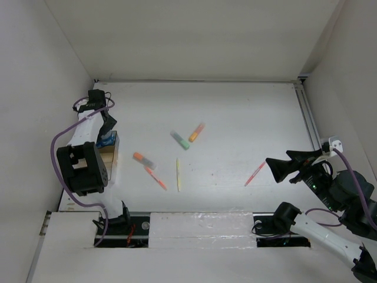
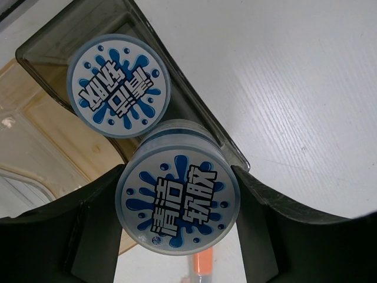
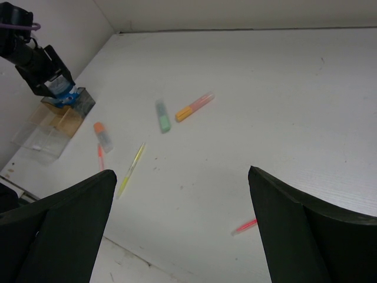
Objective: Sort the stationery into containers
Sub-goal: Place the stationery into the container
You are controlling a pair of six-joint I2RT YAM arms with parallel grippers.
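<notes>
The blue-and-white cylinder's base is above the free part of the tray's end section. The cylinder would sit close beside the second cylinder, so my left gripper needs to let go of it.
My left gripper [image 2: 178, 206] is shut on a round blue-and-white cylinder [image 2: 177, 200] and holds it over the back end of the tan tray [image 2: 197, 121]. A second cylinder [image 2: 118, 85] sits inside the tray's end compartment. From above, the left gripper [image 1: 108, 137] is over the tray [image 1: 110, 158] at the table's left. On the table lie a green-grey highlighter [image 1: 179, 140], an orange highlighter [image 1: 197, 132], another orange highlighter [image 1: 143, 159], an orange-red pen [image 1: 156, 177], a yellow pen [image 1: 178, 174] and a pink pen [image 1: 255, 174]. My right gripper [image 1: 281, 167] is open and empty, just right of the pink pen [image 3: 244, 226].
White walls close the table on the left, back and right. A metal rail [image 1: 309, 115] runs along the right edge. The tray stands close to the left wall. In the right wrist view the yellow pen [image 3: 131, 170] lies ahead to the left.
</notes>
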